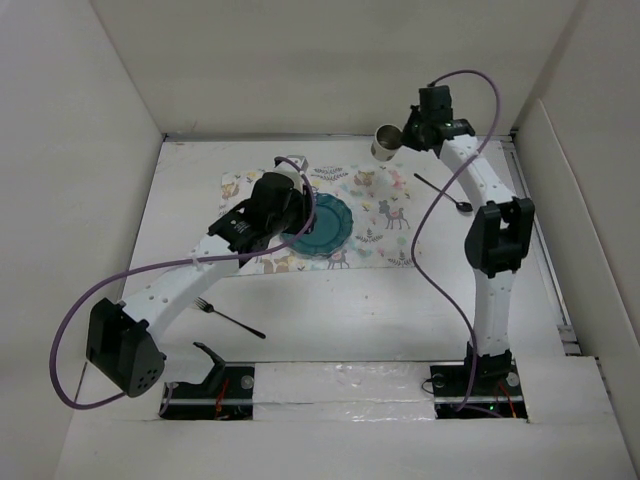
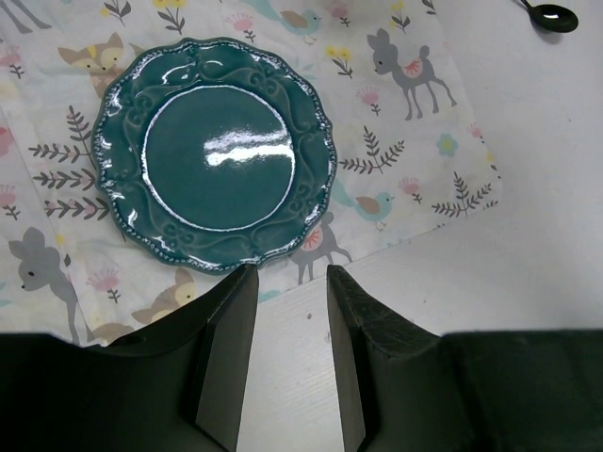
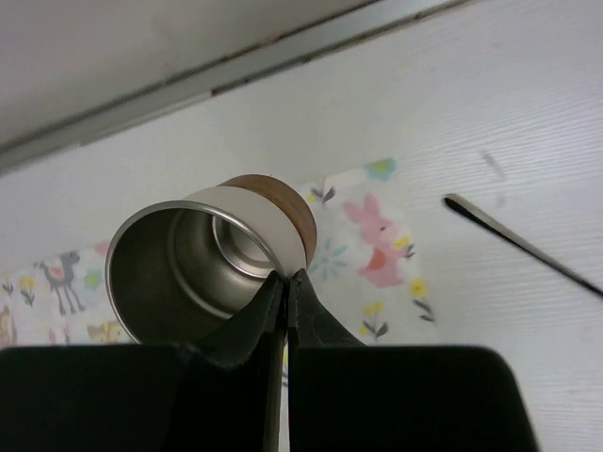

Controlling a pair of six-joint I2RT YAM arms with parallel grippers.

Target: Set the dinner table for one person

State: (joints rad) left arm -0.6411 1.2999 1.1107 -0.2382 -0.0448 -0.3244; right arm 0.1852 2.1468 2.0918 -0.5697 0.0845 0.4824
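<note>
The robot's right gripper should keep holding the steel cup and lower it about 8 cm until the cup's base is down, because the cup is above the mat's back edge and would drop if the gripper opened now.
A teal scalloped plate lies on the animal-print mat on the white dinner table. In the left wrist view the plate is just ahead of my left gripper, which is open and empty over the mat's near edge. In the top view the left gripper is at the plate's left side. My right gripper is shut on the rim of a steel cup with a white wall and brown base. In the right wrist view the gripper pinches the cup above the mat's back corner.
A black spoon lies right of the mat and shows in both wrist views. A black fork lies on the table at the front left. A small white object sits at the mat's back edge. White walls enclose the table.
</note>
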